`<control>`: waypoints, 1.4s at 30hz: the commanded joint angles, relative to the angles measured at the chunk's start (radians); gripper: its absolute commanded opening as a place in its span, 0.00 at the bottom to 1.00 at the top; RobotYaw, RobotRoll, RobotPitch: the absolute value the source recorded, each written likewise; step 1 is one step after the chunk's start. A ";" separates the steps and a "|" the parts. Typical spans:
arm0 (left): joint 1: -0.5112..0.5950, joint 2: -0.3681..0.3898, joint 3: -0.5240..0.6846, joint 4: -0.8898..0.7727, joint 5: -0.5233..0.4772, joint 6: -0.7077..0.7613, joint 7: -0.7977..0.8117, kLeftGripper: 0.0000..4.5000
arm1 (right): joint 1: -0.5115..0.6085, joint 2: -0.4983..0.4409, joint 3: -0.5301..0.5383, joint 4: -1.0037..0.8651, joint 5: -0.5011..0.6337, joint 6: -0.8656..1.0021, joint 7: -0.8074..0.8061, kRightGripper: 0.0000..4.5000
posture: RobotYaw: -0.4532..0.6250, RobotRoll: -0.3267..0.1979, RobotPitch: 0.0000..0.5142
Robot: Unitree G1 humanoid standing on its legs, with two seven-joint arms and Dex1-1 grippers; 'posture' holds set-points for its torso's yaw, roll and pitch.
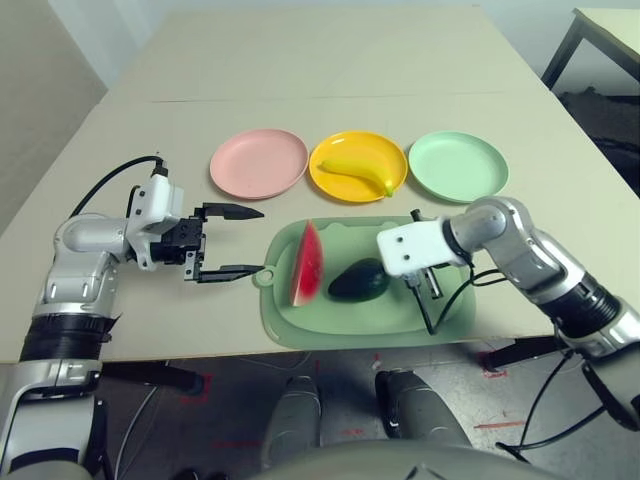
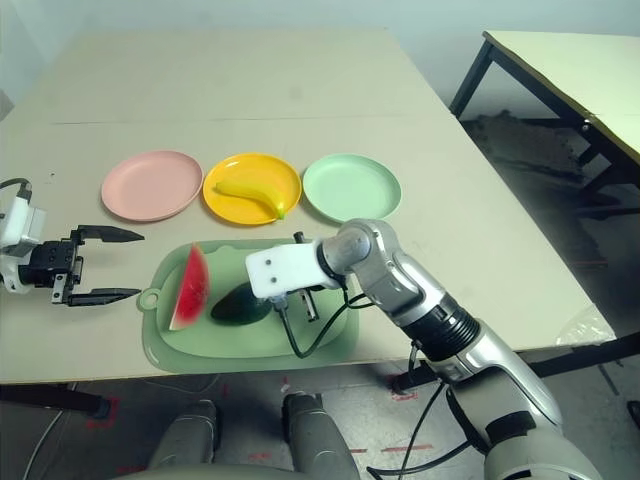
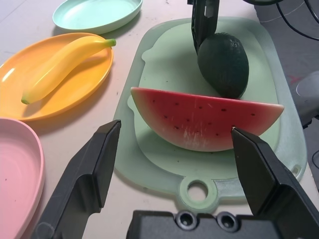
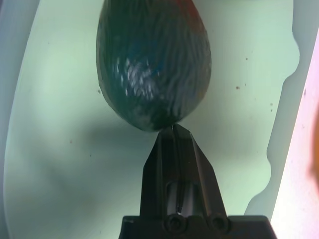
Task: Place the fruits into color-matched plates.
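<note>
My right gripper's fingers are closed short of the avocado. Next I need to open them again, move toward the watermelon wedge and close them on the avocado's middle.
The red watermelon wedge stands on its green rind on the left half of the green cutting mat. The dark green avocado lies just right of it. My left gripper is open at the mat's left edge, level with the wedge and apart from it. My right gripper is shut, its tip touching the avocado's broad end. The yellow banana lies in the yellow plate. The pink plate and the mint green plate hold nothing.
The three plates sit in a row behind the mat, pink on the left, yellow in the middle, green on the right. Bare table lies beyond them. The mat reaches near the table's front edge. A second table stands at the far right.
</note>
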 commanded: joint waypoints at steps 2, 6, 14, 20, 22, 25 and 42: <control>-0.008 0.001 -0.005 0.007 0.008 -0.008 -0.004 1.00 | -0.039 -0.104 -0.034 0.034 -0.022 -0.064 0.049 0.14 | 0.42 0.62 0.26; -0.013 0.002 -0.004 0.010 0.010 -0.010 -0.006 1.00 | -0.056 -0.204 -0.079 0.013 0.007 -0.051 0.109 0.45 | 0.42 0.62 0.26; -0.014 -0.001 -0.010 0.009 0.010 -0.005 -0.006 1.00 | -0.036 -0.136 -0.177 -0.276 0.205 0.336 0.096 0.99 | 0.41 0.62 0.28; -0.038 -0.010 -0.011 0.018 0.015 0.001 0.010 1.00 | -0.044 -0.066 -0.099 -0.367 0.169 0.512 -0.018 0.99 | 0.41 0.62 0.27; -0.041 -0.008 -0.011 0.024 0.016 -0.002 0.006 1.00 | -0.062 -0.047 -0.064 -0.378 0.158 0.555 -0.046 0.99 | 0.41 0.62 0.27; -0.044 -0.008 -0.015 0.029 0.020 -0.004 0.002 1.00 | -0.091 -0.012 0.015 -0.376 0.134 0.603 -0.081 0.99 | 0.41 0.62 0.27; -0.010 0.003 0.001 0.031 0.028 -0.014 0.008 1.00 | -0.117 0.081 0.140 -0.345 0.170 0.682 -0.175 0.99 | 0.42 0.62 0.29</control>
